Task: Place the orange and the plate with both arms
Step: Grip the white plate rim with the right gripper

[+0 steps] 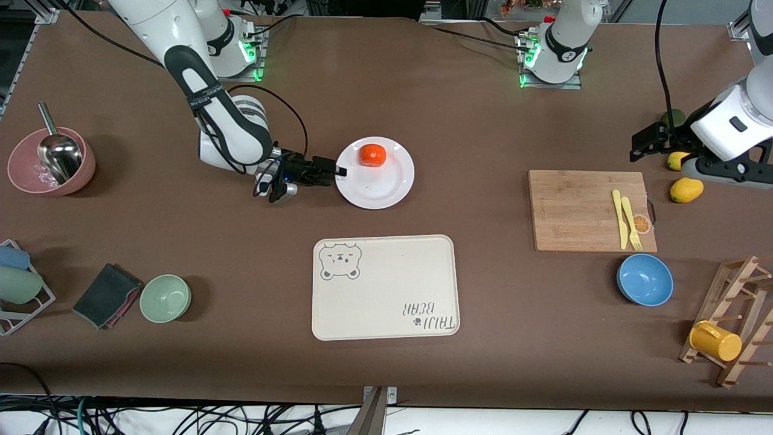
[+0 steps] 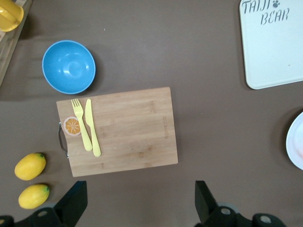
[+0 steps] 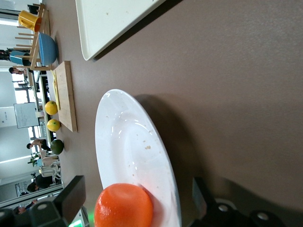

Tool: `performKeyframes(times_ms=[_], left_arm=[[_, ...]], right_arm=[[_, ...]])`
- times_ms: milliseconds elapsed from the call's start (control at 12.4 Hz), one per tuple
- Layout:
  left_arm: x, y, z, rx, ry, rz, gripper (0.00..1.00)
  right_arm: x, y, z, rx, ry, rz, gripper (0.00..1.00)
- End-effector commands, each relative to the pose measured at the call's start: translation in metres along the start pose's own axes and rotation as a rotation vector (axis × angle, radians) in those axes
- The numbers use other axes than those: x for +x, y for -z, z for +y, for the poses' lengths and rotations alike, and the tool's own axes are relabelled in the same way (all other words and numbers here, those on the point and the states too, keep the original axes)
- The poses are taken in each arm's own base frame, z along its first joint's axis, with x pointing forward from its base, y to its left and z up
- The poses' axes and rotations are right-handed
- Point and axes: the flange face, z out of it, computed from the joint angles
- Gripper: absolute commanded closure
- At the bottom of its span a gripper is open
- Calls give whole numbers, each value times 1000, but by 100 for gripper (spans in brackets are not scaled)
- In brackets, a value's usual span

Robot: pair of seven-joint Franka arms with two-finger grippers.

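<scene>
The white plate will next be picked up by its rim [image 1: 340, 169] with my right gripper, so that the orange and plate move together onto the cream tray [image 1: 384, 287].
The orange [image 1: 372, 154] sits on the white plate [image 1: 380, 187] in the middle of the table, on the part of the plate farther from the front camera. My right gripper [image 1: 338, 171] is low at the plate's rim on the side toward the right arm's end, and it is open. In the right wrist view the orange [image 3: 124, 205] and the plate's rim [image 3: 128, 142] lie between its two spread fingers [image 3: 71, 194]. My left gripper [image 1: 640, 145] hangs open and holds nothing, over the table beside the lemons; in the left wrist view it [image 2: 139, 203] has only bare table between its fingers.
A cream bear-print tray [image 1: 386, 290] lies nearer the front camera than the plate. Toward the left arm's end are a cutting board [image 1: 580, 211] with yellow cutlery, a blue bowl [image 1: 645, 279], lemons [image 1: 686, 190] and a cup rack [image 1: 715, 341]. A pink bowl [image 1: 51, 163] and green bowl [image 1: 165, 298] sit toward the right arm's end.
</scene>
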Motion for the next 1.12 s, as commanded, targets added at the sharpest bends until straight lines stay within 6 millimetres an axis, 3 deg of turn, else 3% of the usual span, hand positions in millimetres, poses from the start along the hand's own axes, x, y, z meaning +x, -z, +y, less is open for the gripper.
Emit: performKeyframes(times_ms=[0,80,321,562,964,1045], left_arm=[[7,17,-1,-9,-18,37,0],[6,18,-2,14,-23,36,0],[5,20,-3,15,-20,35,0],[6,17,0,15,-26,28,0],[4,23,1,13,-28,38,0],[4,22,3,13,-32,36,0]], right_arm=[[-5,-9,14,12,10,28,1],[-7,-11,15,13,5,26,2],[-11,-16,9,8,-6,36,21],[-13,-17,8,0,-14,45,47],[-12,-17,9,0,-7,46,100],[-11,-16,10,1,-11,48,100]])
